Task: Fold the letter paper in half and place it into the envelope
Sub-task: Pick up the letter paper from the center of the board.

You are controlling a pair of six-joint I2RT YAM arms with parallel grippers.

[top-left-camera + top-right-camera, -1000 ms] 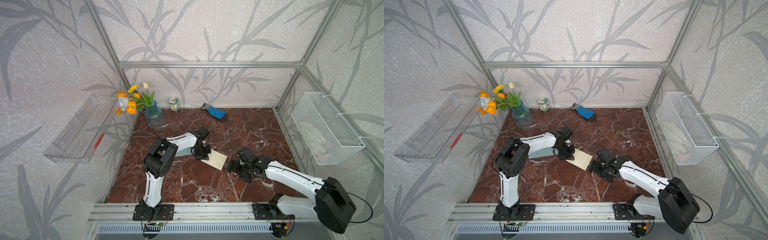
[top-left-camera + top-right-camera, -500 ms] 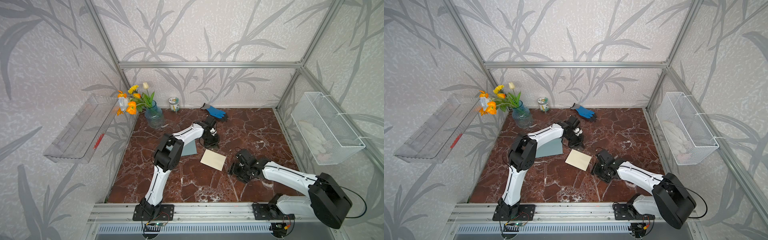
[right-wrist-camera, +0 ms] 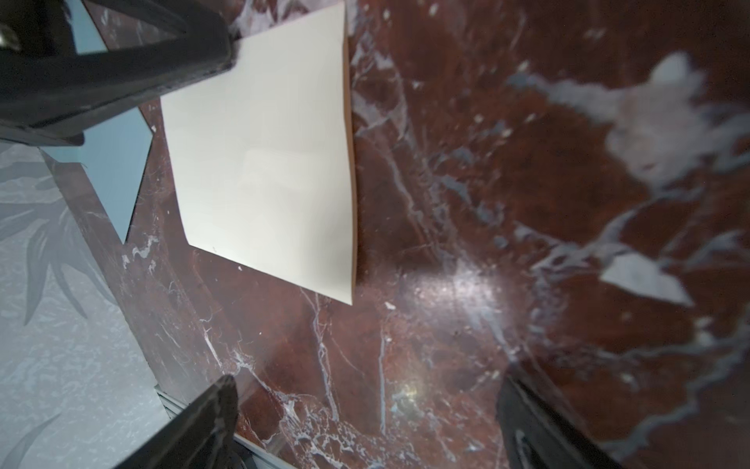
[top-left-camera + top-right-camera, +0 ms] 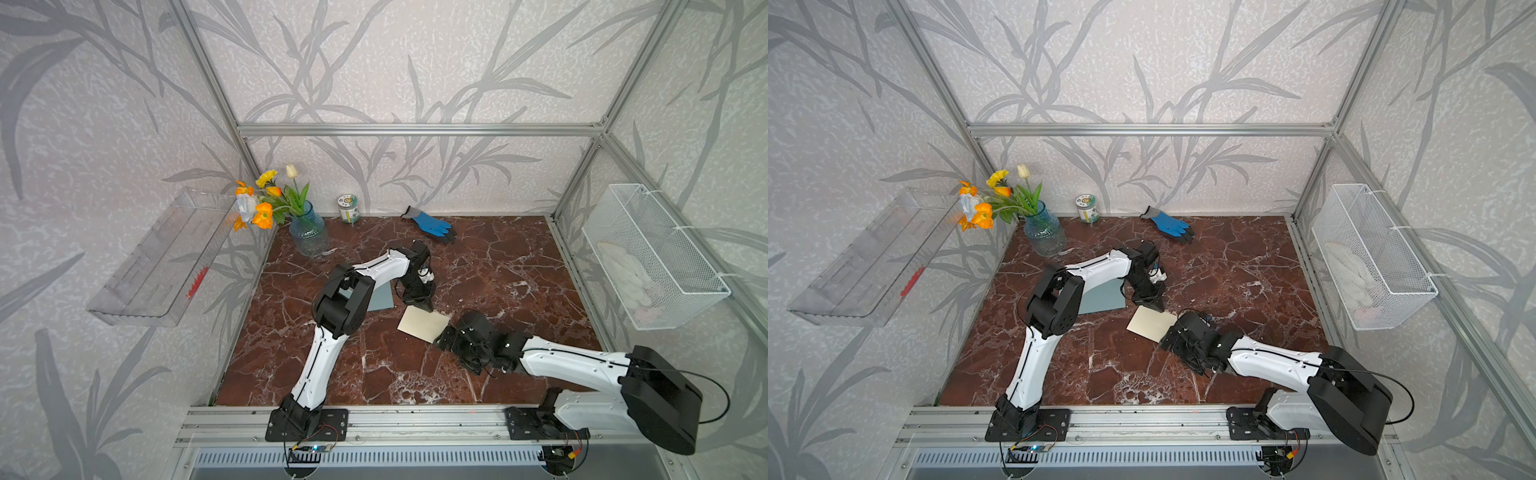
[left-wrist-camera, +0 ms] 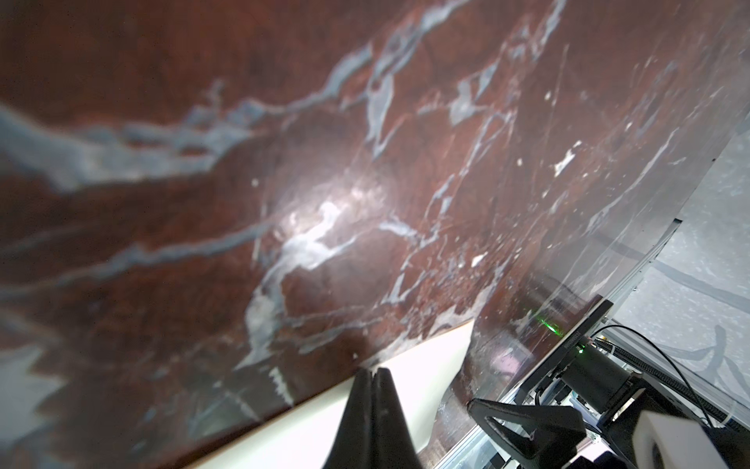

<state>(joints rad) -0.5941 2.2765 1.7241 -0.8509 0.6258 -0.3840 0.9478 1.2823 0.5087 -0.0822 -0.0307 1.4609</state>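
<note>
I will next take the letter paper (image 4: 423, 326) by its near edge with my right gripper, so that the opposite edge stays free to go into the envelope.
The letter paper (image 4: 423, 326) (image 4: 1152, 326) (image 3: 264, 162) lies flat on the brown marble floor as a cream, nearly square sheet. Just left of it and apart from it lies the blue-grey envelope (image 4: 380, 297) (image 4: 1102, 297) (image 3: 117, 170), partly hidden under my left arm. My left gripper (image 4: 427, 308) (image 4: 1158, 308) (image 5: 375, 371) is shut, and its tips rest on the middle of the sheet's far edge. My right gripper (image 4: 442, 338) (image 4: 1169, 338) (image 3: 367, 377) is open and low at the sheet's near right corner. Only marble shows between its fingers.
At the back stand a glass vase of flowers (image 4: 307, 232), a small jar (image 4: 348, 208) and a blue-and-black glove (image 4: 432, 226). A wire basket (image 4: 656, 257) hangs on the right wall, a clear shelf (image 4: 158, 257) on the left wall.
My left gripper left the sheet's left corner, swung toward the back, then came down on the middle of its far edge. My right gripper has moved left, up to the sheet. The sheet barely moved.
</note>
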